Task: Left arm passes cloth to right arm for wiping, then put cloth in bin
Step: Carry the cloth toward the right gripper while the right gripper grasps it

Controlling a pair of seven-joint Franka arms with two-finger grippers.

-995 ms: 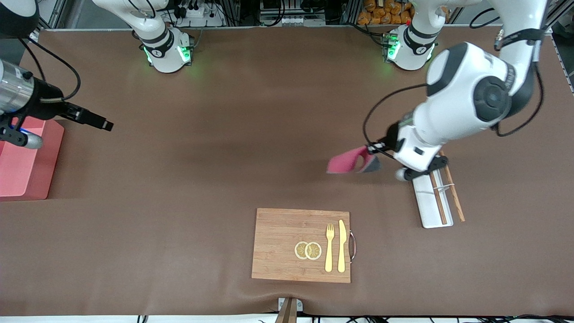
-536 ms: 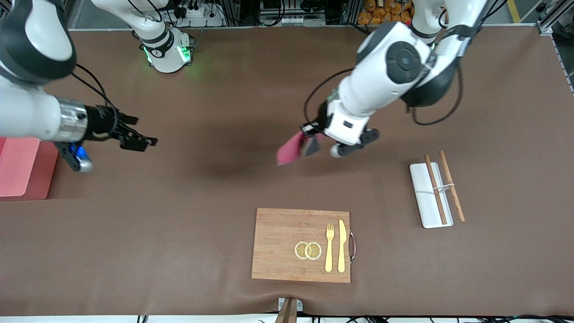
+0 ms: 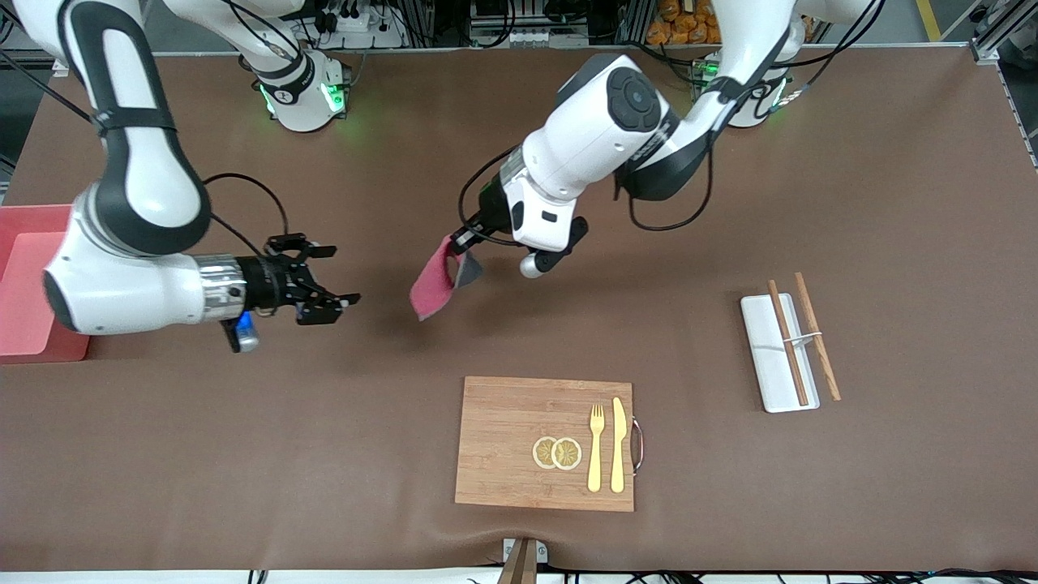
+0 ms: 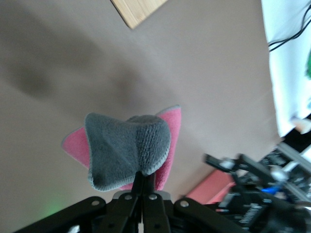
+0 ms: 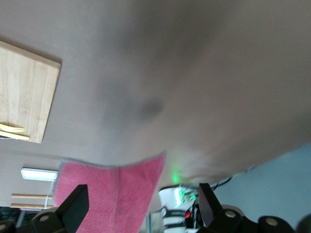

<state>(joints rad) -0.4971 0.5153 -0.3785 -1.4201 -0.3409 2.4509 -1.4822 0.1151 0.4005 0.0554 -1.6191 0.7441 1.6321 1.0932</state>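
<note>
The right gripper grabs the crimson-pink cloth by its pink middle next, leaving the cloth's corners free to wipe the table.
The crimson-pink cloth with a grey reverse hangs in the air from my left gripper, which is shut on its top edge over the middle of the table. In the left wrist view the cloth droops over the closed fingers of the left gripper. My right gripper is open and empty, level with the cloth and a short gap from it, fingers pointing at it. In the right wrist view the cloth hangs between the spread fingers of the right gripper. The salmon-pink bin stands at the right arm's end of the table.
A wooden board with lemon slices, a fork and a knife lies nearer the front camera. A white tray with chopsticks sits toward the left arm's end.
My left gripper has carried the cloth from over the bare table beside the white tray toward the table's middle. My right gripper has come from the bin toward the cloth, fingers open.
</note>
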